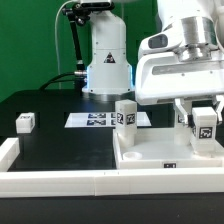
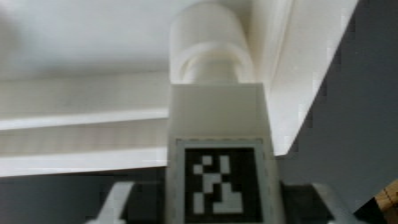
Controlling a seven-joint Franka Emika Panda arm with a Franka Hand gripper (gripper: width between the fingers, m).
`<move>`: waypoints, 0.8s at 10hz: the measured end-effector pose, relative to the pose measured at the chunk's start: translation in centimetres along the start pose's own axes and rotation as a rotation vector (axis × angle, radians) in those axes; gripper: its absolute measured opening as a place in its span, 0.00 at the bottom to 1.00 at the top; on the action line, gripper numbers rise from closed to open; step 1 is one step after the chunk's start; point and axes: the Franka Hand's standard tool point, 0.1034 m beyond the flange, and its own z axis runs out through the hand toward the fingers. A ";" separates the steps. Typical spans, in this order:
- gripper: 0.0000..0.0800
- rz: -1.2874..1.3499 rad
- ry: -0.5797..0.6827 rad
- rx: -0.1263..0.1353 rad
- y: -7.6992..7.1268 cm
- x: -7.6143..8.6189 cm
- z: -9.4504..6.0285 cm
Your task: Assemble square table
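I need to open my gripper now, because the leg's round end is in the white panel's corner.
The white square table panel [image 1: 160, 152] lies underside up on the black table at the exterior view's right. One tagged white leg [image 1: 125, 113] stands upright at its far left corner. My gripper [image 1: 204, 118] hangs over the panel's right side, shut on another tagged leg [image 1: 205, 126] that stands upright on the panel. In the wrist view this leg [image 2: 221, 120] fills the middle between my fingers [image 2: 125, 200], its round end against the white panel [image 2: 89, 40]. A loose leg [image 1: 25, 122] lies at the far left. A further tagged piece [image 1: 183, 119] shows behind my fingers.
The marker board [image 1: 98, 120] lies flat in front of the robot base [image 1: 106, 65]. The long white L-shaped rail [image 1: 60, 183] runs along the front edge and up the left side of the table.
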 end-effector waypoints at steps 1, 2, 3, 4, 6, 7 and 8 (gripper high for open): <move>0.36 0.000 0.001 0.000 0.0 0.0 0.0; 0.36 0.001 -0.002 0.001 0.0 0.0 0.0; 0.38 0.002 -0.011 0.004 0.0 -0.1 0.0; 0.38 0.002 -0.020 0.006 0.0 -0.3 0.1; 0.76 0.002 -0.021 0.006 0.0 -0.3 0.2; 0.79 0.002 -0.021 0.006 0.0 -0.3 0.2; 0.79 0.002 -0.021 0.006 0.0 -0.4 0.2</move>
